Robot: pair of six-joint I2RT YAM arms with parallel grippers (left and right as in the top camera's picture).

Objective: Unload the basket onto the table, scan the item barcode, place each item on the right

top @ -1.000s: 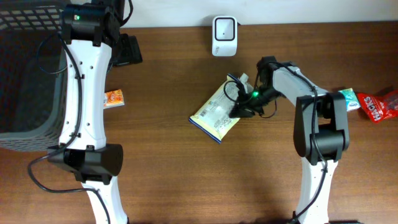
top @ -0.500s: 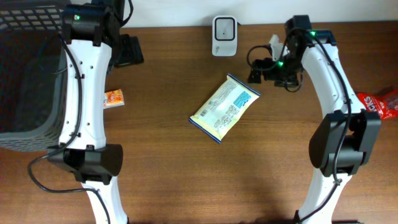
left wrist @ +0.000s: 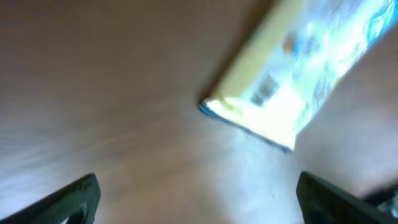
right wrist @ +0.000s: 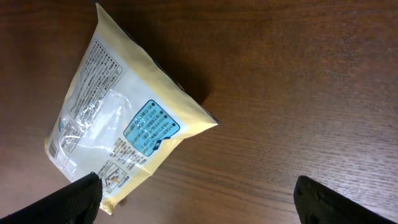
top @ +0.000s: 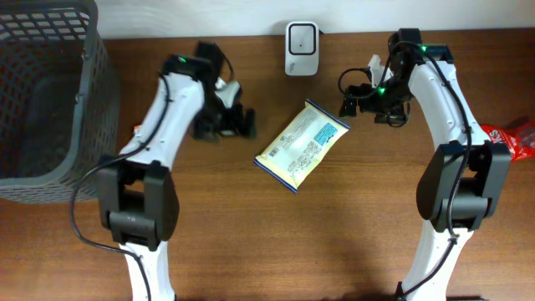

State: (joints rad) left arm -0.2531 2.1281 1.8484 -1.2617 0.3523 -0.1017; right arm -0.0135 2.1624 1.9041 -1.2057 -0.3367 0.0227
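Note:
My right gripper grabs the packet by its edge near the blue label (top: 338,129) (right wrist: 188,115) next, leaving the packet's barcode end uncovered for scanning.
The item is a flat yellow and blue packet (top: 301,146) lying on the brown table, with small print and a clear window on its upper face (right wrist: 118,118). My left gripper (top: 248,124) is open just left of the packet, apart from it; its wrist view is blurred, with the packet (left wrist: 298,81) ahead of the wide-spread fingers (left wrist: 74,199). My right gripper (top: 348,104) is open, off the packet's back right corner, with nothing between its fingers (right wrist: 336,199). The white scanner (top: 301,38) stands at the table's back edge, behind the packet.
A dark mesh basket (top: 42,92) fills the left side of the table. A red packet (top: 514,138) lies at the right edge, behind the right arm. Bare wood lies in front of the yellow packet.
My right gripper opened, let go of the packet and pulled away to the back right. My left arm swung from beside the basket over to the packet's left side.

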